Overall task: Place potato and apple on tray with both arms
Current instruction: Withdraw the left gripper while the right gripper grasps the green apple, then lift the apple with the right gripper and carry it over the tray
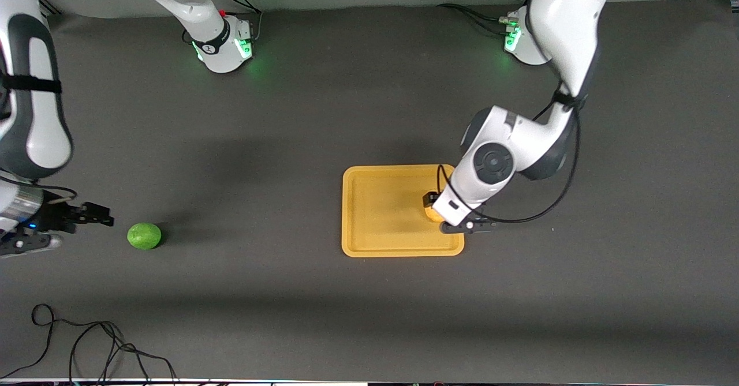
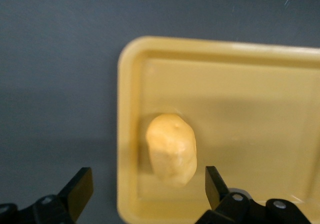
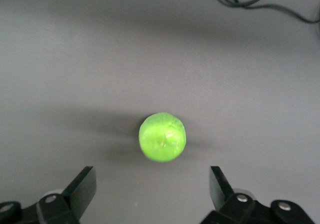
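I should place the green apple on the tray (image 1: 381, 242), so next I should use my right gripper to grab the round sides of the green apple (image 1: 144, 236).
The yellow-tan potato (image 2: 171, 149) lies in the yellow-orange tray (image 1: 381, 242), close to its rim toward the left arm's end. In the front view the potato (image 1: 431, 216) is mostly hidden under the left hand. My left gripper (image 2: 147, 190) is open over the potato and that tray rim (image 2: 127, 134), holding nothing; the front view also shows it (image 1: 434, 202). The green apple (image 1: 144, 236) sits on the dark table toward the right arm's end. My right gripper (image 1: 105, 216) is open and empty just beside it. In the right wrist view the apple (image 3: 162, 137) lies ahead of the open fingers (image 3: 82, 186).
A loose black cable (image 1: 86, 345) lies on the table near the front camera's edge, below the apple; it also shows in the right wrist view (image 3: 250, 1). The dark mat (image 1: 260, 201) lies bare between apple and tray.
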Available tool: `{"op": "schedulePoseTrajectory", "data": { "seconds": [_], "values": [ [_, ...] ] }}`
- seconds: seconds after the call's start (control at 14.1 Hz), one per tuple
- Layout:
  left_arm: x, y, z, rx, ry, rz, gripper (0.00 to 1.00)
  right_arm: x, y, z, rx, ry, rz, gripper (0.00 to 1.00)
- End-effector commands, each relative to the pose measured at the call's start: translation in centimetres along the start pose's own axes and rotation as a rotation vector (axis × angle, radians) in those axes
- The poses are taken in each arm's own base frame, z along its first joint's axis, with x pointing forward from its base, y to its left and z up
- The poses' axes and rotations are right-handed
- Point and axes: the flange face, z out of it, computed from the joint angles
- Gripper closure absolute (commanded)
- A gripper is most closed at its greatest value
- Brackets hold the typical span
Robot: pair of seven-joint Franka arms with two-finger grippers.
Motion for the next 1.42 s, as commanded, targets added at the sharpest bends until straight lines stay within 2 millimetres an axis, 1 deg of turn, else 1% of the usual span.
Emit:
{"op": "schedulePoseTrajectory", "data": {
  "seconds": [0.0,0.07,0.14,0.28,0.36,0.43,0.5,0.57,0.64,0.78,0.85,0.92,0.99,1.07,1.14,1.21,1.28,1.35],
  "values": [
    [-0.1,-5.6,-9.0,0.009,0.021,-0.06,0.0,-2.1,-0.3,3.2,-0.003,0.039,0.019,0.0],
    [0.0,-8.2,-11.4,0.006,0.028,-0.059,0.0,-2.2,-0.2,4.5,-0.004,0.033,0.02,0.0],
    [-0.2,-10.3,-13.7,0.007,0.04,-0.035,0.0,-2.1,-0.2,5.5,-0.008,0.035,0.02,0.0],
    [-0.8,-15.1,-17.1,0.053,0.062,-0.032,0.0,-2.2,0.5,8.1,-0.02,0.041,0.021,0.0],
    [-1.7,-17.1,-17.9,0.077,0.066,0.017,0.01,-2.4,1.0,9.2,-0.023,0.04,0.028,0.0],
    [-2.8,-19.0,-18.5,0.075,0.08,0.056,0.01,-2.5,1.0,10.2,-0.027,0.04,0.03,0.0],
    [-3.4,-21.3,-19.5,0.071,0.09,0.055,0.01,-2.6,1.1,11.2,-0.028,0.041,0.035,0.0],
    [-3.5,-23.0,-20.5,0.07,0.094,0.052,0.01,-2.5,1.0,11.9,-0.032,0.045,0.035,0.0],
    [-3.8,-23.8,-21.4,0.07,0.092,0.063,0.01,-2.5,1.0,12.3,-0.028,0.05,0.043,0.0],
    [-3.6,-26.9,-22.9,0.074,0.074,0.051,0.0,-2.3,0.6,12.5,-0.014,0.056,0.052,0.0],
    [-3.3,-27.7,-22.8,0.076,0.067,0.071,0.0,-2.4,0.5,13.1,-0.011,0.049,0.052,0.0],
    [-3.1,-28.0,-22.6,0.076,0.066,0.067,0.0,-2.4,0.6,13.1,-0.012,0.05,0.054,0.0],
    [-2.9,-28.8,-22.6,0.069,0.066,0.043,0.0,-2.4,0.8,13.6,-0.015,0.051,0.053,0.0],
    [-2.7,-29.2,-22.9,0.065,0.066,0.031,0.0,-2.2,0.8,13.7,-0.019,0.057,0.046,0.18],
    [-2.8,-29.2,-22.6,0.067,0.043,0.032,0.0,-2.0,0.8,13.6,-0.021,0.062,0.031,0.46],
    [-2.8,-29.2,-22.6,0.073,0.017,0.044,0.0,-1.8,0.8,13.4,-0.023,0.067,0.025,0.62],
    [-2.4,-29.3,-23.1,0.075,0.006,0.046,0.0,-1.4,0.8,13.0,-0.026,0.074,0.018,0.74],
    [-1.7,-29.2,-23.6,0.077,0.005,0.046,0.0,-0.8,0.8,12.2,-0.031,0.087,0.008,0.78]
  ]
}}
